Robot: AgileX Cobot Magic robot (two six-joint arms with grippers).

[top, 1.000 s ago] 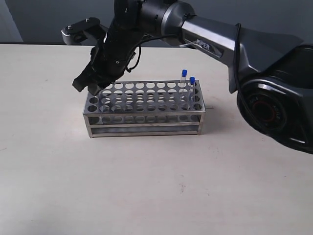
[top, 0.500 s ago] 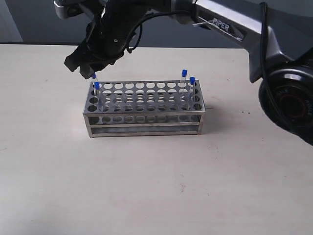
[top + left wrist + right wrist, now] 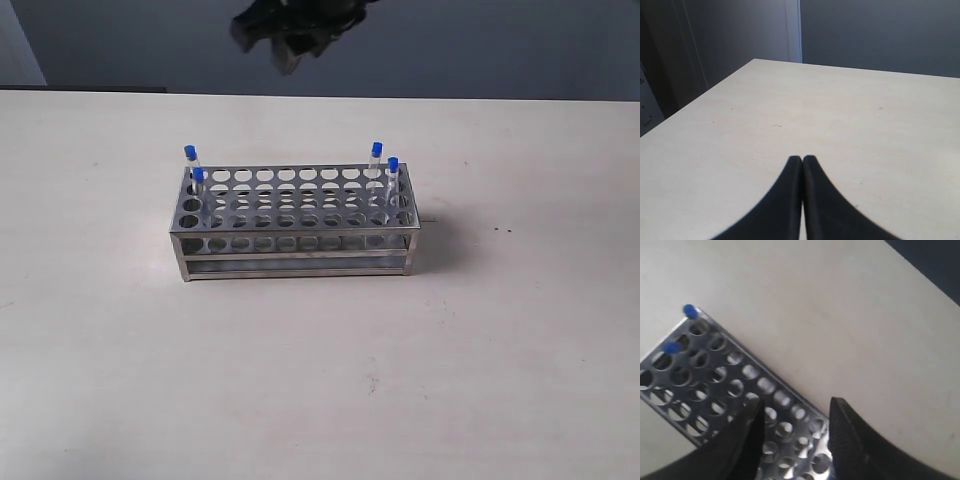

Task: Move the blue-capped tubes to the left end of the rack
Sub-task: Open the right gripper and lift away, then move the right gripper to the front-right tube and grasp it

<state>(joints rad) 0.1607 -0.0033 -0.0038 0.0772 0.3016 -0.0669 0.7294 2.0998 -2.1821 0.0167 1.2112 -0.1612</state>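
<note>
My right gripper grabs the tube by its blue-capped end (image 3: 393, 165) next, since this leaves the tube's glass body (image 3: 392, 188) free to enter another rack hole.
The rack (image 3: 295, 215) stands mid-table, a shiny metal frame with rows of holes. Two blue-capped tubes (image 3: 194, 165) stand upright at its left end and two more blue-capped tubes (image 3: 385, 158) at its right end. My right gripper (image 3: 295, 40) hangs high above the rack's back edge, blurred, touching nothing. In the right wrist view the right gripper (image 3: 795, 407) is open and empty over a corner of the rack (image 3: 715, 370), and two blue caps (image 3: 689, 310) show at the rack's far end. My left gripper (image 3: 802, 158) is shut over bare table.
The pale table (image 3: 300, 380) surrounds the rack on all sides. A dark wall runs behind the table's back edge (image 3: 480, 97). The left wrist view shows the table's corner (image 3: 756, 60).
The right gripper has let go of a tube at the rack's left end, then risen and swung right to the top of the view. Two tubes now stand at the left end.
</note>
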